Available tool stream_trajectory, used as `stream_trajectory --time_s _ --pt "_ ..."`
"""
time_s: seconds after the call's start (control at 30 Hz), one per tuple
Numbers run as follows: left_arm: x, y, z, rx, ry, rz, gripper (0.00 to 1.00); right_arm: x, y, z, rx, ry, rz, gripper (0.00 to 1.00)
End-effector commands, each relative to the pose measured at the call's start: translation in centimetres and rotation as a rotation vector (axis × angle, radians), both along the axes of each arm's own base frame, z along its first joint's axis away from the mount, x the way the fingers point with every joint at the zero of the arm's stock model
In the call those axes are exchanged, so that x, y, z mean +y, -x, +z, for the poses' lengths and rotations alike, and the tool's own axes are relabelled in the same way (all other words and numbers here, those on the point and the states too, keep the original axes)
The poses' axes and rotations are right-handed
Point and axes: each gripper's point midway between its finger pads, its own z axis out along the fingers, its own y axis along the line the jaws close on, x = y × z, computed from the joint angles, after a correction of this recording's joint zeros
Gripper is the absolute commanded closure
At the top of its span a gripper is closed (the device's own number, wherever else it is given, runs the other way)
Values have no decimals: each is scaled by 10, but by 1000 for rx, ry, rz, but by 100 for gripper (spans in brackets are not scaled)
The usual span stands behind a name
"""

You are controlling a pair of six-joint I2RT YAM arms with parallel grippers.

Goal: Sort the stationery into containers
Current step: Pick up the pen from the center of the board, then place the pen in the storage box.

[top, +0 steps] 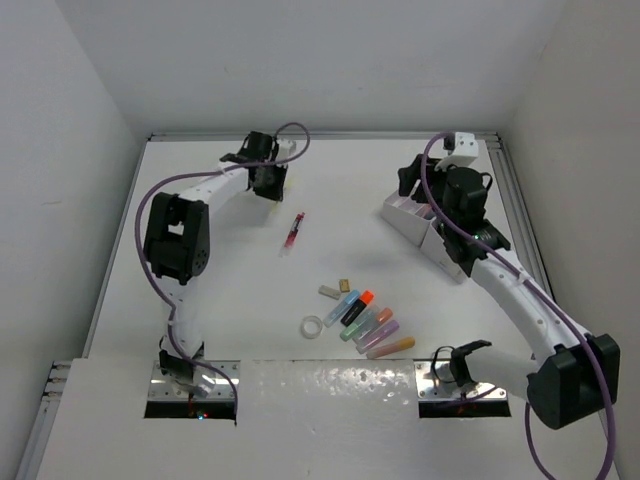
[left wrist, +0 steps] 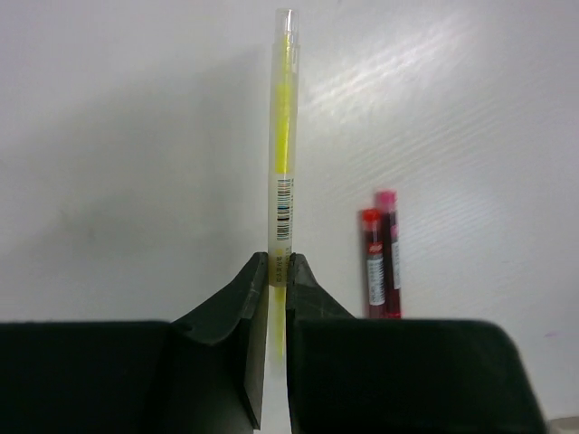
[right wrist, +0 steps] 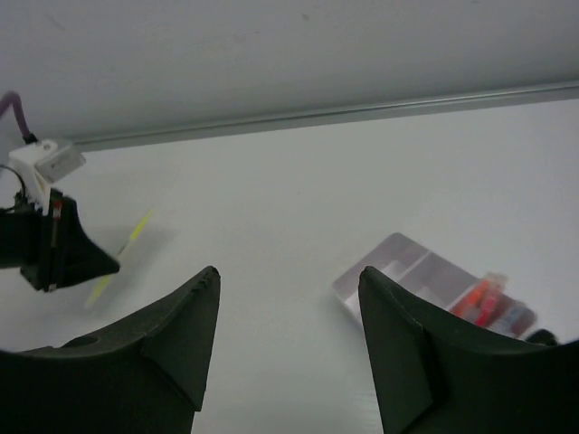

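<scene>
My right gripper reaches the yellow pen next and grabs the pen's end jutting past my left gripper, leaving the pen's other end free for the organizer (right wrist: 425,280).
My left gripper (left wrist: 278,262) is shut around the middle of a thin yellow pen (left wrist: 283,154), just above the table (top: 200,330), left of centre near the back. A red pen (left wrist: 380,262) lies just right of it, also visible from above (top: 293,231). Pastel highlighters (top: 365,320), two beige erasers (top: 328,291) and a clear tape ring (top: 313,326) lie near the front middle. The pale organizer (right wrist: 425,280) sits at the right with red and orange items inside. My right gripper (right wrist: 289,276) hangs open and holds nothing, above the organizer's left end (top: 400,212).
White walls enclose the table on three sides, with a metal rail (right wrist: 362,110) along the far edge. Purple cables (top: 150,200) loop beside both arms. The right arm (top: 510,290) covers part of the organizer in the top view.
</scene>
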Motion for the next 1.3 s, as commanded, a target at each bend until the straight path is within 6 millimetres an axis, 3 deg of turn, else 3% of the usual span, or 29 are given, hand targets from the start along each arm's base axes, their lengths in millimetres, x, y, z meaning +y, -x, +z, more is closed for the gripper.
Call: stream_trajectory --time_s 0.0,0.07,0.1,0.27,0.37,0.47,0.63,0.73,0.83,1.0,1.07,1.1,1.13,1.2,1.27 --pt "-39 -23 142 -299 195 -115 100 34 -5 19 2 -183 67 38" --pt "-68 -5 180 -353 272 -237 100 63 -10 27 -14 -261 139 37" --pt "-77 1 189 -354 299 -266 100 72 -12 31 -22 -282 162 36" --pt "-122 52 191 -215 444 -426 100 121 -28 49 -54 -364 272 33" --pt "-137 68 196 -207 467 -474 100 139 -33 53 -57 -394 314 28" --pt "-145 73 201 -218 463 -502 100 149 -34 50 -50 -400 331 24" --pt "-152 78 213 -228 471 -534 100 146 -39 30 -32 -431 272 26" --pt "-157 83 213 -228 468 -558 100 142 -42 17 -17 -446 238 33" --pt "-160 87 212 -218 475 -569 100 142 -47 10 -5 -440 223 47" --pt "-166 88 216 -224 490 -576 100 145 -52 0 19 -451 214 53" --pt "-168 88 218 -229 493 -579 100 148 -53 -2 22 -455 216 65" --pt "-168 88 218 -228 494 -580 100 147 -54 -2 20 -455 212 82" --pt "-169 88 217 -225 496 -578 100 148 -54 -4 23 -454 215 90" --pt "-169 87 216 -227 491 -568 100 143 -55 -1 8 -436 199 100" --pt "-165 84 214 -226 479 -545 59 133 -54 6 -28 -387 184 100"
